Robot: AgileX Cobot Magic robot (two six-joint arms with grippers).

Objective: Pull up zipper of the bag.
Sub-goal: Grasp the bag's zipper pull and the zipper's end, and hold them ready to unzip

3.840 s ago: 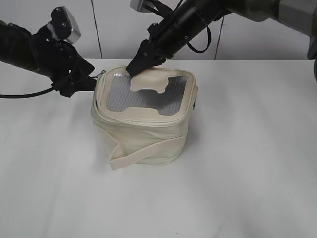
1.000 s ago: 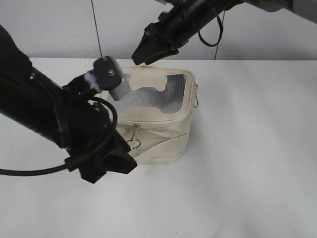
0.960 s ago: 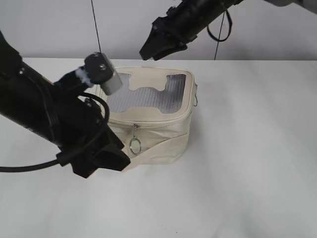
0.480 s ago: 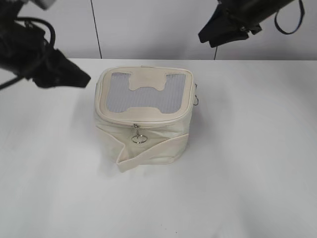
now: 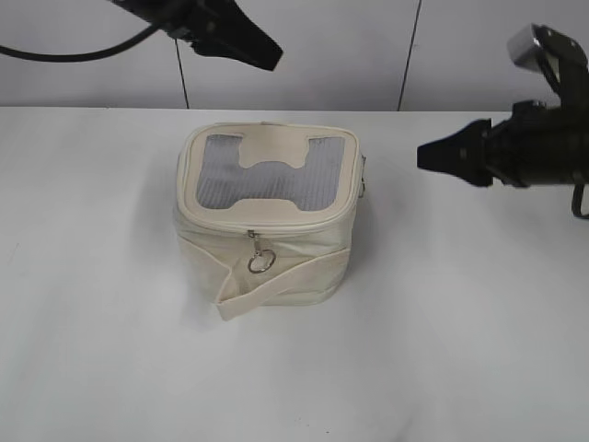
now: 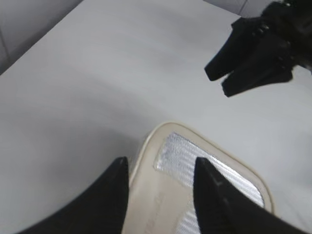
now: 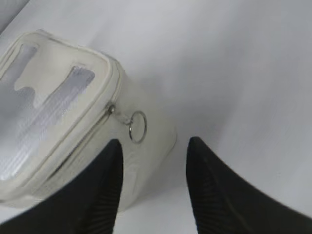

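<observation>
My left gripper grabs the lid by its rim [image 5: 267, 129] next, and that leaves the zipper's ring pull [image 5: 261, 260] free to be pulled.
The cream bag [image 5: 267, 221] stands upright mid-table, its lid with the grey mesh window [image 5: 267, 175] lying flat. The zipper track runs round the lid's rim. Its silver ring pull [image 5: 260, 262] hangs on the front face. A second ring [image 5: 365, 186] hangs at the right side and also shows in the right wrist view [image 7: 137, 126]. My left gripper [image 5: 267, 57] is open and empty, raised behind the bag; in its wrist view its fingers [image 6: 161, 168] hover above the lid [image 6: 161, 195]. My right gripper [image 5: 428, 157] is open and empty, right of the bag, apart from it [image 7: 153, 146].
The white table [image 5: 460, 322] stretches round the bag. A fabric strap [image 5: 276, 284] crosses the bag's front, its end sticking out at the lower left. A grey wall [image 5: 368, 46] rises behind the table. The right gripper shows in the left wrist view [image 6: 248, 63].
My left arm has swung from the left side up to behind the bag. My right arm has moved across from over the lid to the bag's right. The bag has not moved.
</observation>
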